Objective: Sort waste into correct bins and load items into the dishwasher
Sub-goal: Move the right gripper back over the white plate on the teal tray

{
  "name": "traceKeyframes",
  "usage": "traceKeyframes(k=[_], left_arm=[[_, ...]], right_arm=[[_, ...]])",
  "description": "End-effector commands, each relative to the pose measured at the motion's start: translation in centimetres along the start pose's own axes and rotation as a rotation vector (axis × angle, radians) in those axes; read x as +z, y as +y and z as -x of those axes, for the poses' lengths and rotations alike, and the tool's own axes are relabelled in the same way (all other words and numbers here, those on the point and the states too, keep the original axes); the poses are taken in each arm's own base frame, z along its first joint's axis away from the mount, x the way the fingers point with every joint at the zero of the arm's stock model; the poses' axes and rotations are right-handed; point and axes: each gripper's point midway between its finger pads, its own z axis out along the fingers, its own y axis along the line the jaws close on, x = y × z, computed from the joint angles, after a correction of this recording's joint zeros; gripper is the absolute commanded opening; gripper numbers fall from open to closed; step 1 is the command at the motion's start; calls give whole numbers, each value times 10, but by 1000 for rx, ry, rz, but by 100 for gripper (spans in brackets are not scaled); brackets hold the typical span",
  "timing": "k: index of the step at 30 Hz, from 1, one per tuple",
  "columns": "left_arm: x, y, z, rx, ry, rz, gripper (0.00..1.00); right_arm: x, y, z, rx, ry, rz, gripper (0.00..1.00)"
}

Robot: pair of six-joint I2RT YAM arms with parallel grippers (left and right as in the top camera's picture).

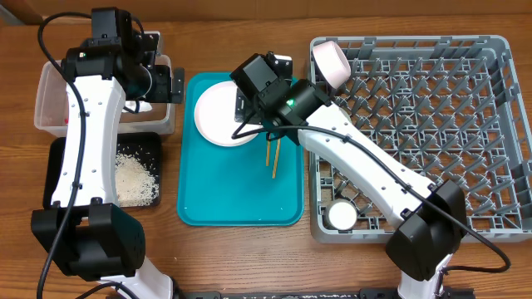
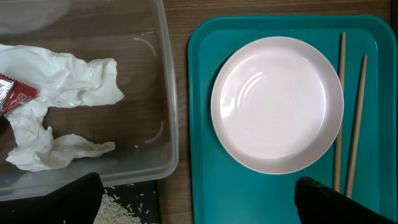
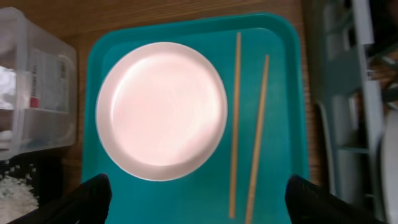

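Observation:
My right gripper is to grab the plate (image 3: 161, 109) next by its rim on the chopsticks' side (image 3: 222, 112). The opposite edge of the plate stays free to slot into the dish rack.
A round white plate (image 1: 218, 116) lies on the teal tray (image 1: 241, 199), with two wooden chopsticks (image 1: 272, 158) to its right. My right gripper (image 1: 253, 112) hovers open and empty above the plate (image 3: 161, 109) and chopsticks (image 3: 245, 124); its jaws (image 3: 199, 202) hold nothing. My left gripper (image 1: 162, 83) is open and empty (image 2: 199, 205) over the gap between the clear tub (image 2: 165, 93) and the tray. The tub holds crumpled white tissue (image 2: 62, 81) and a red wrapper (image 2: 12, 93). Rice (image 1: 137, 178) lies in the black tray (image 1: 58, 174).
The grey dish rack (image 1: 432, 124) stands at the right with a pale bowl (image 1: 331, 62) at its back left corner and a white cup (image 1: 342, 216) at its front left. The right arm reaches across the rack's left edge.

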Motion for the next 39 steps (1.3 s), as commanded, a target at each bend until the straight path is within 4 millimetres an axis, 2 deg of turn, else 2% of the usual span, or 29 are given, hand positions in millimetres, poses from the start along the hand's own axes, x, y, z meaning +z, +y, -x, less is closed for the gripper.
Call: traceKeyframes(k=[1,8,14,22,25,27,33,36,39], left_arm=[[-13,1,9,-1,-42,9,100],[-13,1,9,-1,-42,9,100],[-13,1,9,-1,-42,9,100],[-13,1,9,-1,-42,9,100],[-13,1,9,-1,-42,9,100],[-13,1,9,-1,-42,9,100],[-13,1,9,-1,-42,9,100],[-13,1,9,-1,-42,9,100],[-13,1,9,-1,-42,9,100]], right_arm=[[9,3,-12,20,31,39,88],[26,11,-21,25,34,94,87],[42,22,-25,77,31,152,81],[81,22,-46,135,98,130,78],[92,22,-52,155,116,124,71],[99,24,-56,160,127,131,63],[117,16,-69,193,159,88,52],[119,11,-68,197,155,69,50],[120,-5,-71,251,151,-9,48]])
